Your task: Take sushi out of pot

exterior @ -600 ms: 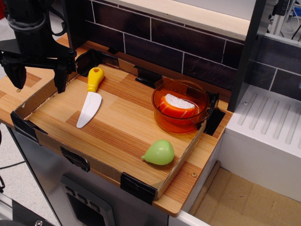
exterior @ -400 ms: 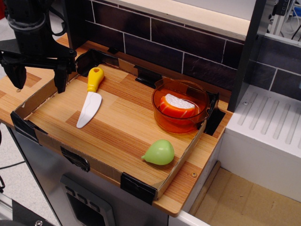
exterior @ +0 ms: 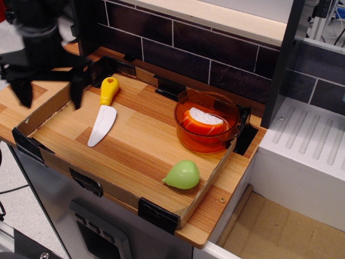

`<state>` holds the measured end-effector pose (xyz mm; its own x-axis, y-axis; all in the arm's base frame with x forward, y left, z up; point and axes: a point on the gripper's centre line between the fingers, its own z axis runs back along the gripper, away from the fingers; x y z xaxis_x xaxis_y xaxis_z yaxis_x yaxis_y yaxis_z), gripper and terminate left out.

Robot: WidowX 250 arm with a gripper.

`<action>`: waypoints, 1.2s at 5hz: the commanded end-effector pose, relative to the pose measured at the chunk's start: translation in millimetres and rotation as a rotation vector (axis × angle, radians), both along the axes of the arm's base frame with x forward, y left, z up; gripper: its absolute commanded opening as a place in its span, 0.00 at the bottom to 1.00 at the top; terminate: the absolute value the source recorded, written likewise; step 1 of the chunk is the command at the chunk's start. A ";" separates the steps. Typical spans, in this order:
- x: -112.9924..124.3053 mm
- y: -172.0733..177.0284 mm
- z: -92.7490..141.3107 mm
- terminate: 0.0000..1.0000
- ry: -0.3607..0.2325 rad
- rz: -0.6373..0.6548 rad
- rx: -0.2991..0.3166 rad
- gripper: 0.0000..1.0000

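Note:
The gripper grabs the sushi by its rice-topped orange body [exterior: 202, 122] next, to take the sushi out of the pot.
The sushi [exterior: 203, 121], orange with a white rice top, lies inside the translucent orange pot [exterior: 183, 110] at the back right of the wooden tray. My black gripper [exterior: 51, 97] hangs at the far left over the tray's left edge, far from the pot. It looks motion-blurred. Its two fingers [exterior: 77, 90] point down, spread wide apart, with nothing between them.
A toy knife [exterior: 103, 112] with a yellow handle lies at the tray's left, just right of the gripper. A light green pear [exterior: 183, 175] sits near the front right edge. A cardboard rim [exterior: 43, 113] borders the tray. A dark tile wall [exterior: 188, 48] stands behind, a white unit [exterior: 307, 156] to the right.
The gripper has shifted slightly right and down and is now blurred with motion. The sushi, pot, knife and pear have not moved.

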<state>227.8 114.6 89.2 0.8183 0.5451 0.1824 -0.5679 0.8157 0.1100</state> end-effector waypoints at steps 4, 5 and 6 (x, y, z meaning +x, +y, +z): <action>91.6 -68.6 53.2 0.00 -0.227 0.766 -0.133 1.00; 95.8 -85.0 39.1 0.00 -0.233 0.869 -0.169 1.00; 103.2 -102.5 25.2 0.00 -0.202 0.885 -0.213 1.00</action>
<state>324.3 0.8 96.9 0.0642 0.9933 0.0959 -0.9912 0.0747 -0.1097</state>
